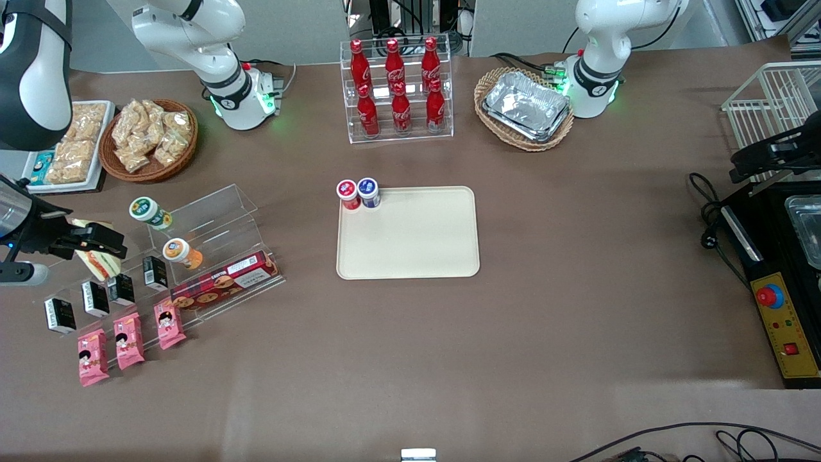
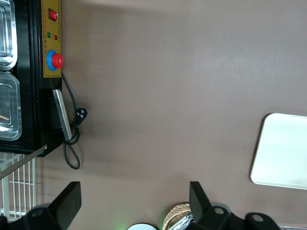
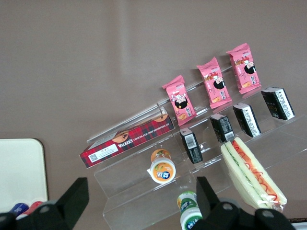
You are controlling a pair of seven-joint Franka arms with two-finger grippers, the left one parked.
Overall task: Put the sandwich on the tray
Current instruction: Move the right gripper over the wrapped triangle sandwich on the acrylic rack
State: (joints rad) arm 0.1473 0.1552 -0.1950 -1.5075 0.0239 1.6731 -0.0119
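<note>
The wrapped sandwich has to be set on the tray (image 1: 417, 240), so my right gripper will next grip the sandwich by its long bread body (image 1: 99, 258).
The sandwich (image 1: 95, 261) (image 3: 252, 173), a plastic-wrapped white wedge with red and green stripes, lies on an upper step of the clear display stand (image 1: 211, 221) toward the working arm's end of the table. My right gripper (image 1: 102, 242) (image 3: 139, 206) hovers high above the stand, open and holding nothing. In the wrist view the sandwich lies beside one of the fingers (image 3: 207, 197), outside the gap between them. The cream tray (image 1: 417, 240) (image 3: 19, 167) (image 2: 283, 153) lies flat at the table's middle, well apart from the gripper.
A red-lidded cup (image 1: 348, 193) and a blue-lidded cup (image 1: 369, 191) stand on a tray corner. The stand also holds a green cup (image 3: 189, 213), an orange cup (image 3: 162, 168), a tartan cookie box (image 3: 127, 141), black cartons (image 3: 248, 120) and pink packets (image 3: 214, 82). A cola rack (image 1: 397, 90) stands farther back.
</note>
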